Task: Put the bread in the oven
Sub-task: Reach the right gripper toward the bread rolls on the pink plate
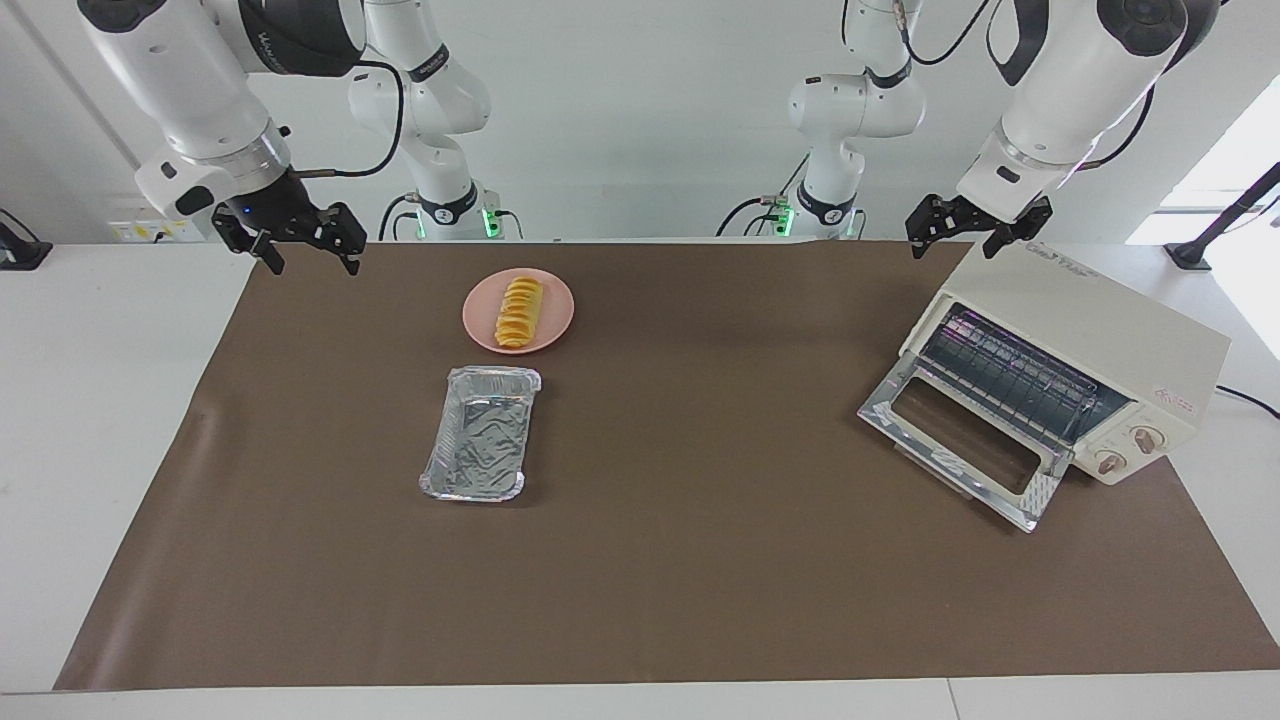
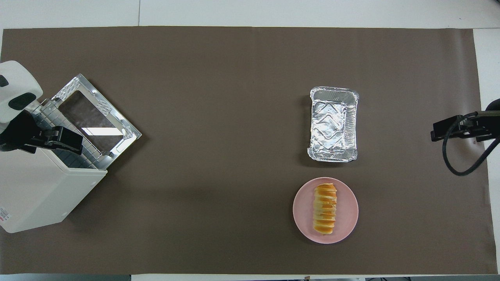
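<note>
The bread needs to go into the foil tray (image 2: 333, 124) for the oven. My right gripper should grab the bread by its middle next.
The bread (image 1: 520, 312) (image 2: 325, 208), a ridged yellow-orange loaf, lies on a round pink plate (image 1: 556, 300) (image 2: 304, 210) close to the robots. The cream-white oven (image 1: 1100, 335) (image 2: 39, 195) stands at the left arm's end of the table, its glass door (image 1: 960, 440) (image 2: 91, 113) dropped open and the wire rack showing. My left gripper (image 1: 952, 248) (image 2: 54, 136) hangs open in the air over the oven's top, holding nothing. My right gripper (image 1: 313, 262) (image 2: 449, 130) hangs open and empty over the mat's edge at the right arm's end, apart from the plate.
A crinkled silver foil tray (image 1: 478, 432) (image 2: 333, 124) sits empty just farther from the robots than the plate. A brown mat (image 1: 700, 560) (image 2: 218, 117) covers most of the white table.
</note>
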Robot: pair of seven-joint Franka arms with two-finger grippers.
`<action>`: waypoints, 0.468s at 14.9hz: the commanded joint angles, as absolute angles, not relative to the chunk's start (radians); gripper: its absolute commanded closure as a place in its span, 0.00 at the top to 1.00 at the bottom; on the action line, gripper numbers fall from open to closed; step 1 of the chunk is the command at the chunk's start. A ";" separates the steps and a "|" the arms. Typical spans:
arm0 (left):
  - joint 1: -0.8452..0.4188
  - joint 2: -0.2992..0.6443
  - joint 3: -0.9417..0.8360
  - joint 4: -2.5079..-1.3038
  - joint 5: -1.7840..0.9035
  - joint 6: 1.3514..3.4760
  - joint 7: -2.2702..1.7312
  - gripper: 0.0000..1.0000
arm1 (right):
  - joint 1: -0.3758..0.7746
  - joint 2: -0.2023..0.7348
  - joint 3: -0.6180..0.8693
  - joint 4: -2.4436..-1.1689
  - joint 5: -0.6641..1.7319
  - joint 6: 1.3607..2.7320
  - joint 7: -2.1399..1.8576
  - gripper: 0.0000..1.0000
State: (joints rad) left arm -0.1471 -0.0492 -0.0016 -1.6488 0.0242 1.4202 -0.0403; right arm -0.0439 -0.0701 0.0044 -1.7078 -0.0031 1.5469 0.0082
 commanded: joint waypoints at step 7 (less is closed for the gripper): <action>-0.137 -0.058 -0.008 -1.651 0.040 1.424 -0.037 1.00 | -0.060 -0.112 0.021 -1.784 0.009 1.572 0.002 1.00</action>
